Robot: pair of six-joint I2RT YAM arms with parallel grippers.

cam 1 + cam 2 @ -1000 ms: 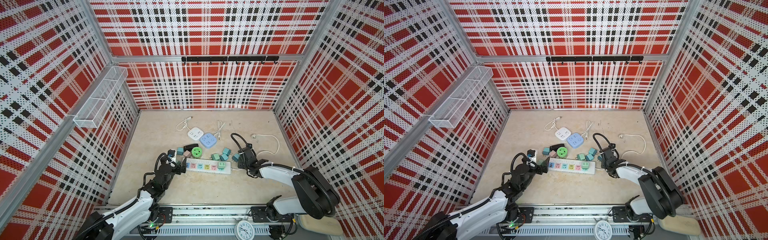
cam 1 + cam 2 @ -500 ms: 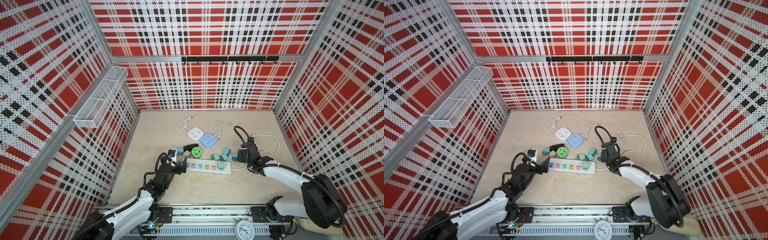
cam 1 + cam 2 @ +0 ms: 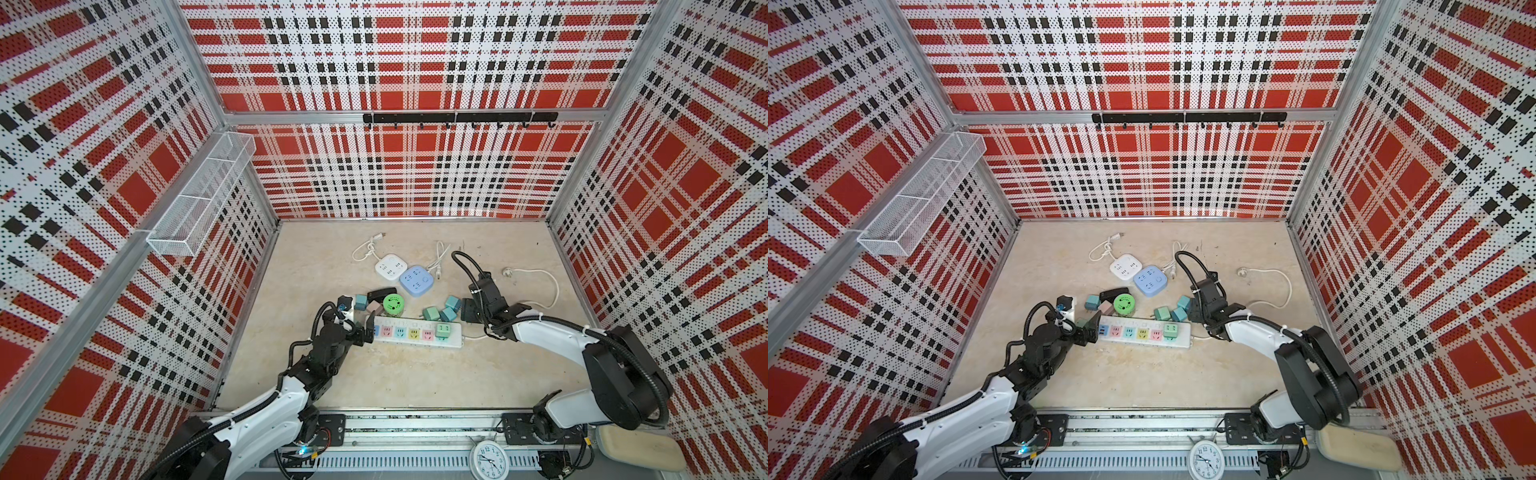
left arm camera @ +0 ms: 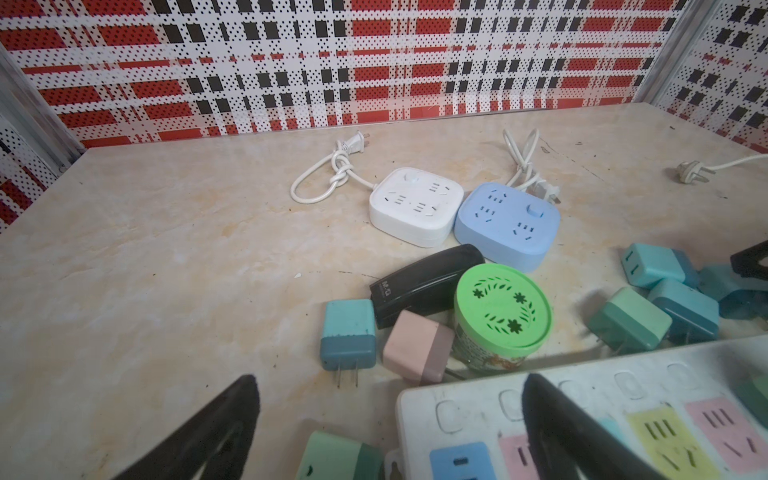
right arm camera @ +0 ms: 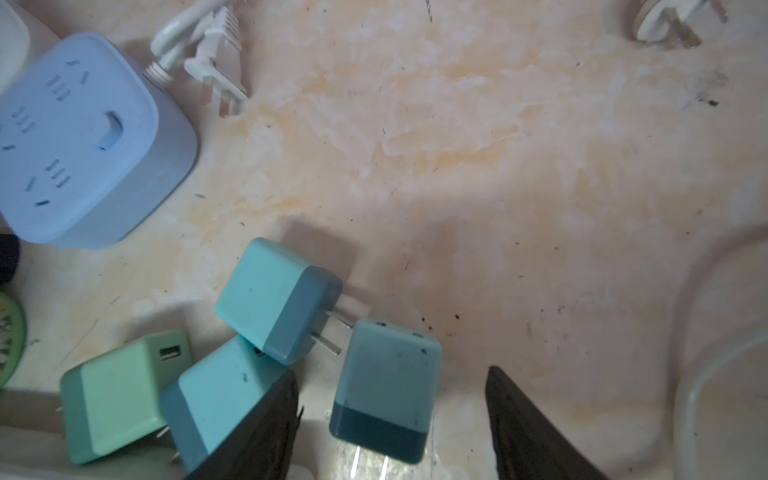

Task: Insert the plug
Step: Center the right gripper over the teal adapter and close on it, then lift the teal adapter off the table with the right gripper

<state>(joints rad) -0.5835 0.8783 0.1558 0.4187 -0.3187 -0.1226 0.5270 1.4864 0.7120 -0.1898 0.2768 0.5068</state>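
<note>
My right gripper should move toward the far end of the teal plug (image 5: 388, 389) before it closes on the teal plug, because my right gripper's fingers don't reach that far end yet.
A white power strip (image 3: 415, 332) (image 3: 1144, 334) with coloured sockets lies across the table's front, a green plug (image 3: 443, 331) seated in its right end. My left gripper (image 3: 362, 332) (image 4: 389, 378) is open, straddling the strip's left end (image 4: 478, 411). My right gripper (image 3: 468, 311) (image 5: 390, 372) is open behind the strip's right end. In the right wrist view a teal plug (image 5: 386, 382) with a dark base lies between its fingers, touching neither, prongs toward the camera. The arm hides that plug in both top views.
Loose teal and green plugs (image 3: 446, 309) (image 5: 278, 299) lie just left of the right gripper. A green round tub (image 3: 392, 304), a black adapter (image 4: 424, 282), pink and teal plugs (image 4: 349, 336), white (image 3: 390, 267) and blue (image 3: 417, 281) cube sockets and a white cord (image 3: 536, 286) lie behind.
The right gripper's jaws have opened, and it has shifted a little back and left, from beside the strip's right end to the loose plugs. The left arm has not moved.
</note>
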